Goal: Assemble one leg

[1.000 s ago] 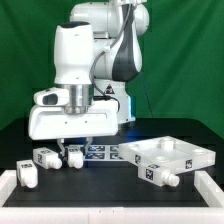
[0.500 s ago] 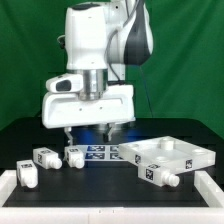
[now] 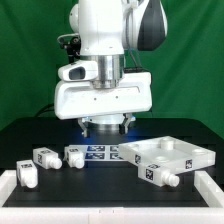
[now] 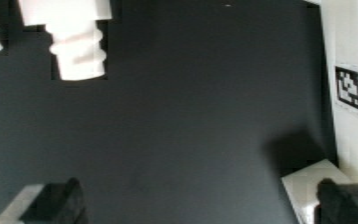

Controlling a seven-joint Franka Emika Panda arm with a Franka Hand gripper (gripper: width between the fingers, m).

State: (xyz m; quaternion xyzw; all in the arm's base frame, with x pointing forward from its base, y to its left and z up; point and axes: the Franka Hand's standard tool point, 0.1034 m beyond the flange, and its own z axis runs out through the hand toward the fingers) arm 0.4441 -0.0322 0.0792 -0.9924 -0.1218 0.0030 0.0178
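The leg rests against the tabletop panel; my gripper will reach it and grab across its body's sides, so its narrow end stays free for assembly.
Three small white legs with tag markers lie on the black table at the exterior view's left: one point(image 3: 27, 172) by the front edge, one point(image 3: 44, 158) behind it, one point(image 3: 74, 155) nearest the arm. A fourth leg point(image 3: 160, 176) rests against the front of the large white tabletop panel point(image 3: 168, 153). My gripper point(image 3: 102, 126) hangs well above the table, between the legs and the panel. In the wrist view the gripper point(image 4: 197, 205) is open and empty, with bare black table between the dark fingertips point(image 4: 51, 200) and the right one over a white leg. One leg point(image 4: 78, 45) lies far from the fingers.
The marker board point(image 3: 100, 151) lies flat between the legs and the panel. A white strip bearing a tag point(image 4: 350, 85) runs along one edge of the wrist view. A white raised border point(image 3: 110, 214) frames the table's front.
The arm has risen and swung toward the exterior view's right, away from the legs. The legs lie where they were.
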